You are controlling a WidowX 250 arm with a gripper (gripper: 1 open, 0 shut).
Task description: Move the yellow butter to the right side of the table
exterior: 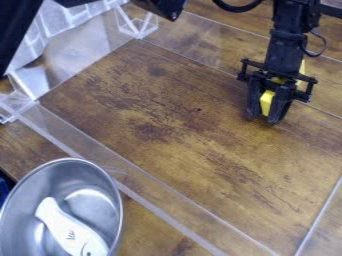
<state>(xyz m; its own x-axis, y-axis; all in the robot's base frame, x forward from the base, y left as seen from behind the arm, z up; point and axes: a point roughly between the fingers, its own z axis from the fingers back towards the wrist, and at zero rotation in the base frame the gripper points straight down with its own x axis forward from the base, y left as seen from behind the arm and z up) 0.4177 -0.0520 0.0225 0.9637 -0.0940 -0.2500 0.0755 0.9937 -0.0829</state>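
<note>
My gripper opens now, since the yellow butter's base (269, 108) sits at the wood tabletop between my fingers, so the butter would stand there.
The yellow butter (270, 101) is a small bright yellow block standing between the black fingers of my gripper (271, 110) at the right side of the dark wood-grain table (160, 120). The gripper points down and is shut on the butter, its fingertips at or just above the tabletop. Most of the block is hidden by the fingers; only a yellow strip shows between them.
A steel bowl (60, 212) holding a white utensil (60, 225) sits at the lower left, outside the clear plastic rim (134, 190). Clear plastic stands (80, 30) and a white cloth are at the upper left.
</note>
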